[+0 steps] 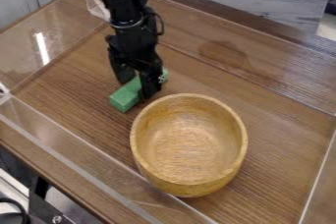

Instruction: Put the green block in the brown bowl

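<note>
I should grab the green block [128, 95] next by its long sides, so I can put it in the brown bowl [191, 141].
The green block [128, 95] lies flat on the wooden table, just left of and behind the brown bowl [191, 141]. My black gripper [138, 79] points straight down over the block's far end, fingers open and straddling it, tips low near the table. Part of the block is hidden behind the fingers. The bowl is hollow side up with nothing in it.
Clear acrylic walls [53, 130] fence the table along the front and left edges. A grey wall [262, 2] runs behind. The arm's column [122, 7] rises toward the top left.
</note>
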